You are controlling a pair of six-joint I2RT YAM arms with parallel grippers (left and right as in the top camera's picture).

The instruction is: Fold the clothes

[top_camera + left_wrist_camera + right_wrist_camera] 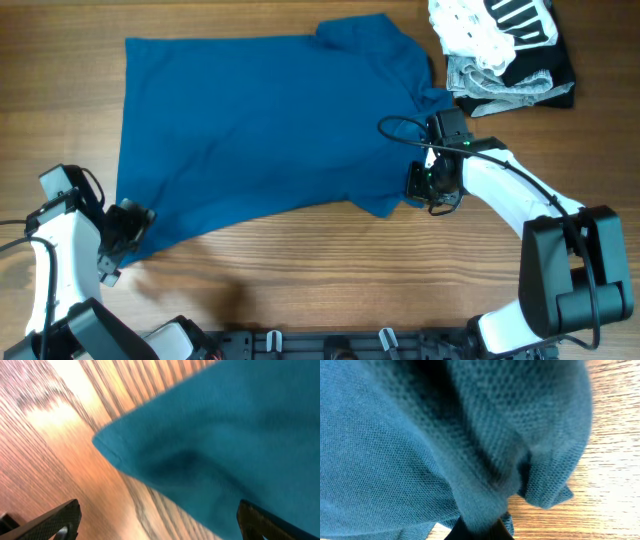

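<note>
My left gripper should next grab the near corner of the clothes opposite the collar end (pixel 128 258), so that it can fold the near side of the clothes (pixel 260 130) across.
The deep-blue clothes (pixel 260 130) lie spread flat on the wooden table, collar end at the right. My left gripper (pixel 128 232) is open at the garment's lower-left corner; in the left wrist view that corner (pixel 210 445) lies between the spread fingers (pixel 160 520), just ahead of them. My right gripper (pixel 420 185) is at the garment's lower-right sleeve; in the right wrist view it is shut on a bunch of the blue fabric (pixel 480 460), with its fingers (pixel 480 532) almost hidden under the cloth.
A pile of other garments sits at the back right: a white black-striped one (pixel 490 25), a grey one (pixel 495 85) and a black one (pixel 555 70). Bare wood (pixel 330 270) runs along the front of the table.
</note>
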